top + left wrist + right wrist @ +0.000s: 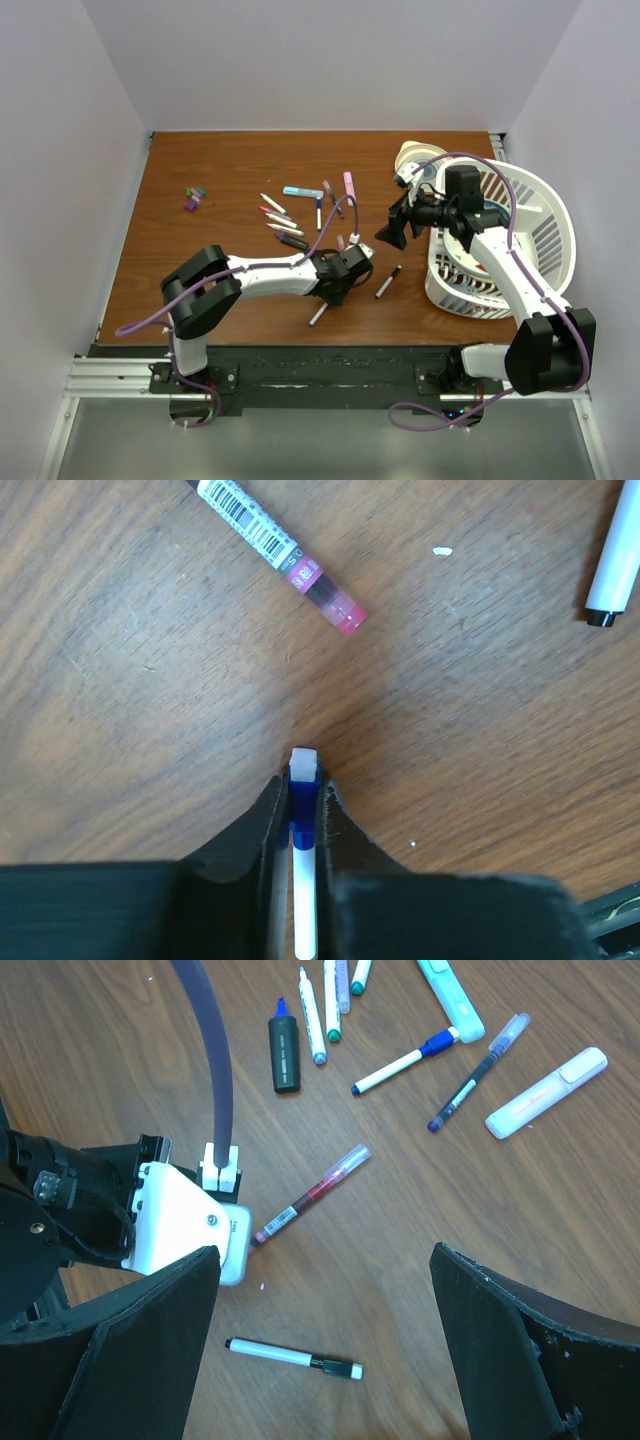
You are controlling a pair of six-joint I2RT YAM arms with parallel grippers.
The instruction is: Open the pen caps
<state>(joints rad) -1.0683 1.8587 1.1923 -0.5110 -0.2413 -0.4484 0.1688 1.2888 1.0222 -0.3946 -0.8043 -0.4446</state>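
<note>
My right gripper grabs the white pen by its bare body (304, 908) next, which leaves the blue cap (303, 805) for my left gripper to pull open.
My left gripper (303, 792) is shut on a white pen's blue cap (303, 805), whose white end plug (304, 761) pokes out just above the wood. From above, this gripper (341, 280) is low at the table's middle, and the pen barrel (318, 315) sticks out in front of it. My right gripper (322, 1260) hangs open above the table with nothing between its fingers. Under it lies a white pen with a black cap (335, 1365). A red pen with a clear pink cap (345, 1162) lies beyond it.
Several more capped pens and highlighters (285, 222) lie scattered further back. Three loose caps (195, 197) sit at the far left. A white slatted basket (545, 205) holding a bowl stands at the right edge, beside my right arm.
</note>
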